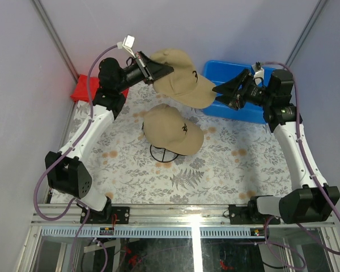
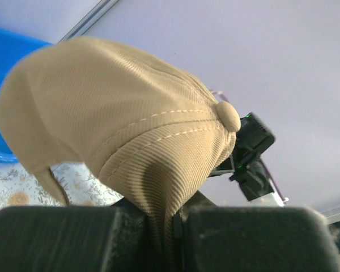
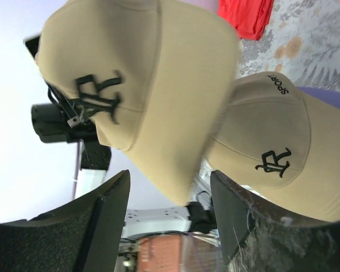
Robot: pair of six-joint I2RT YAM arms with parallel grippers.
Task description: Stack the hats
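Note:
The tan hat is being carried. My right gripper will reach it and grab its brim tip (image 1: 211,96) (image 3: 178,188), so the opening of its top stays free to stack over the hat on the stand.
My left gripper (image 1: 158,69) is shut on the back of a tan hat (image 1: 181,76) and holds it in the air above the table's far side; the pinched fabric shows in the left wrist view (image 2: 158,215). A second tan hat (image 1: 173,129) sits on the black wire-frame stand (image 1: 163,154) at mid-table, with a lavender edge under it in the right wrist view (image 3: 328,96). My right gripper (image 1: 221,90) is open, its jaws on either side of the held hat's brim tip (image 3: 181,164) without touching. The black hat is not visible.
A blue bin (image 1: 238,96) stands at the back right behind my right gripper. A flat red folded cloth (image 1: 82,88) lies at the back left, also in the right wrist view (image 3: 246,17). The floral tablecloth (image 1: 226,164) covers the table.

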